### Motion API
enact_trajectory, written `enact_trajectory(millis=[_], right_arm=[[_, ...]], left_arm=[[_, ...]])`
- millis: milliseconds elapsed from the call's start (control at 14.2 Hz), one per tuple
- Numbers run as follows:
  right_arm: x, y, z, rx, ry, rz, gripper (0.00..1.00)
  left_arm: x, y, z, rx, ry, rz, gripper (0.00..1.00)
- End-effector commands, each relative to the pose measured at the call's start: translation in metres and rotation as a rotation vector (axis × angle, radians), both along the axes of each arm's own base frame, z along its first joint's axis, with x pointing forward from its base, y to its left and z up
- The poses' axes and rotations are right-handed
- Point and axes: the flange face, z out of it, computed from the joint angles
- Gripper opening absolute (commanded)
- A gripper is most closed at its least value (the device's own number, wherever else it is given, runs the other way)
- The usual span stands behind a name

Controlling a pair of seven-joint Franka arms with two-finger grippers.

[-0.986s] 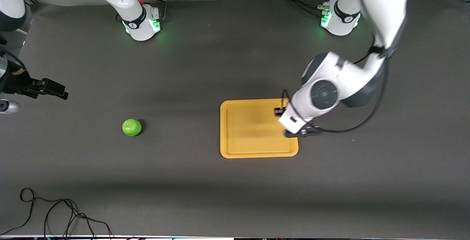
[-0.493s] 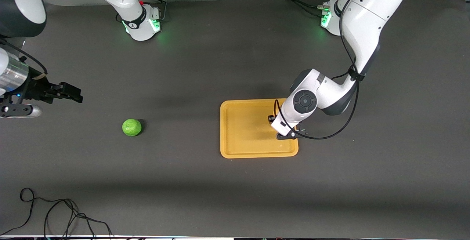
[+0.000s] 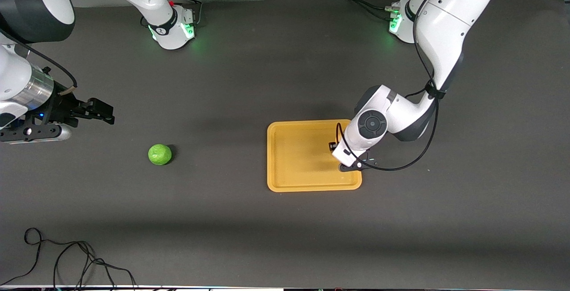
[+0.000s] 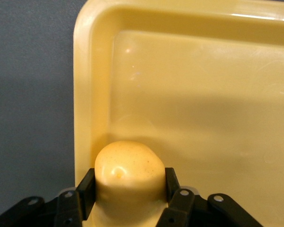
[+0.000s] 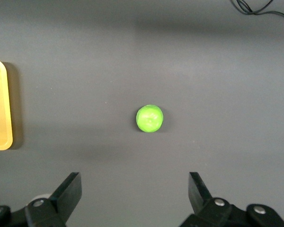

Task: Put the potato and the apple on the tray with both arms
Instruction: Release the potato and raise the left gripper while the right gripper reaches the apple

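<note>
The potato is low inside the yellow tray's rim and would stay in place, so the left gripper needs to let go of the potato.
The yellow-orange tray (image 3: 294, 157) lies in the middle of the table. My left gripper (image 3: 335, 147) is low over the tray's end toward the left arm. It is shut on the yellow potato (image 4: 128, 170), which sits between its fingers (image 4: 86, 189) close to the tray's rim (image 4: 85, 94). The green apple (image 3: 159, 154) lies on the mat toward the right arm's end and also shows in the right wrist view (image 5: 149, 118). My right gripper (image 3: 101, 113) is open and empty above the mat, apart from the apple.
The tray's corner (image 5: 0, 109) shows in the right wrist view. A black cable (image 3: 67, 260) lies at the table's near corner toward the right arm's end. The two arm bases (image 3: 171, 26) (image 3: 407, 22) stand along the table's robot edge.
My right gripper has moved in from the table's end toward the apple. My left arm has come down over the tray with the potato and has nearly stopped.
</note>
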Motion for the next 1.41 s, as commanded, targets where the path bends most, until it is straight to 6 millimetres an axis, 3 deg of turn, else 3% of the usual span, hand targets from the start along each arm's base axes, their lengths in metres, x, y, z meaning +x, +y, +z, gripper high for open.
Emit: enact_trajectory(millis=[0, 141, 423, 563, 775, 986, 1197, 1338], right_arm=[[0.001, -0.003, -0.019, 0.014, 0.006, -0.006, 1.00], [-0.005, -0.006, -0.049, 0.014, 0.026, -0.012, 1.00], [-0.016, -0.020, -0.119, 0.014, 0.012, -0.035, 1.00], [-0.021, -0.020, -0.152, 0.014, -0.002, -0.036, 1.00], [-0.018, -0.019, -0.191, 0.014, -0.036, -0.034, 1.00], [-0.016, -0.019, -0.232, 0.014, -0.070, -0.034, 1.00], [-0.021, -0.020, -0.272, 0.015, -0.122, -0.033, 1.00], [-0.021, -0.020, -0.287, 0.014, -0.121, -0.033, 1.00]], left_arm=[[-0.002, -0.002, -0.007, 0.002, -0.020, 0.035, 0.53], [-0.002, -0.003, -0.008, -0.001, -0.025, 0.054, 1.00], [0.004, -0.001, 0.003, 0.001, -0.036, 0.084, 1.00], [0.017, 0.005, 0.037, -0.009, -0.084, 0.089, 1.00], [0.042, 0.023, 0.111, 0.039, -0.088, 0.064, 1.00], [0.074, 0.065, 0.183, 0.053, -0.112, 0.024, 1.00], [0.097, 0.150, 0.237, 0.047, -0.143, -0.155, 1.00], [0.091, 0.200, 0.262, 0.055, -0.107, -0.211, 1.00]])
